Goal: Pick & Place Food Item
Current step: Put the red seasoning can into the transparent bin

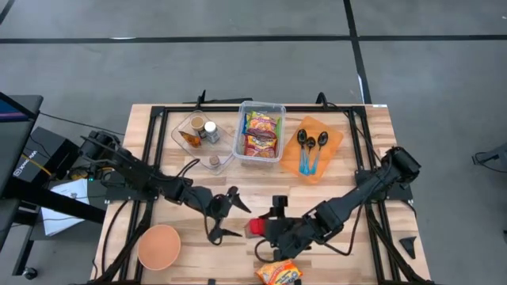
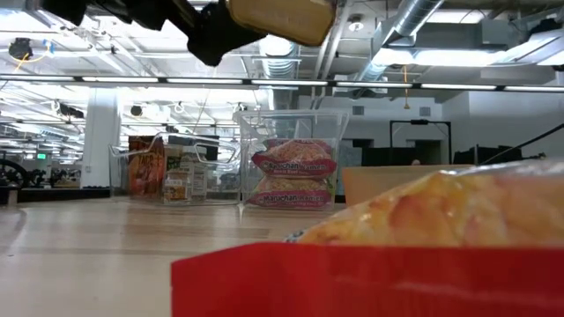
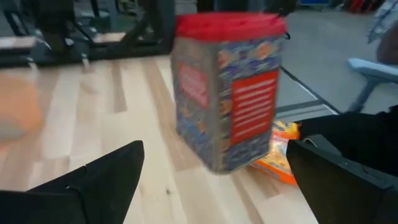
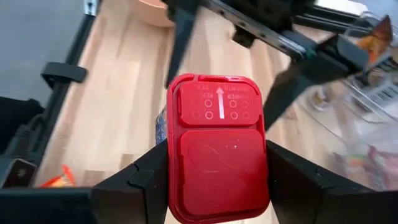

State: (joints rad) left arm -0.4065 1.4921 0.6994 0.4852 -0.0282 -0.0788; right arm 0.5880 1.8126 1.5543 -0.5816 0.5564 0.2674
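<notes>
The right gripper's fingers crowd the red lid at the top of the container. My left gripper grabs the container by its patterned body (image 3: 227,93) next.
A food container with a red lid (image 4: 217,146) and a patterned body (image 3: 227,93) is up in the air near the table's front middle, and my right gripper (image 4: 216,155) is shut on it. In the low view its tan base (image 2: 282,18) shows high above the tabletop. My left gripper (image 1: 236,215) stands open just to the container's left, its fingers (image 3: 106,180) spread wide and short of it, touching nothing. An orange noodle packet (image 1: 279,273) lies on the table by the near edge, below the container. My right gripper pinches the container at its top, one finger (image 4: 140,180) on each long side of the red lid (image 4: 174,155). The fingers come slanting down from the table's right and near side. The container is lifted clear of the table and tilted.
At the back stand a clear bin with spice jars (image 1: 202,133), a clear bin of ramen packets (image 1: 261,134) and an orange cutting board with spoons (image 1: 317,146). An orange bowl (image 1: 158,245) sits front left. A red edge (image 2: 352,282) fills the low view's foreground.
</notes>
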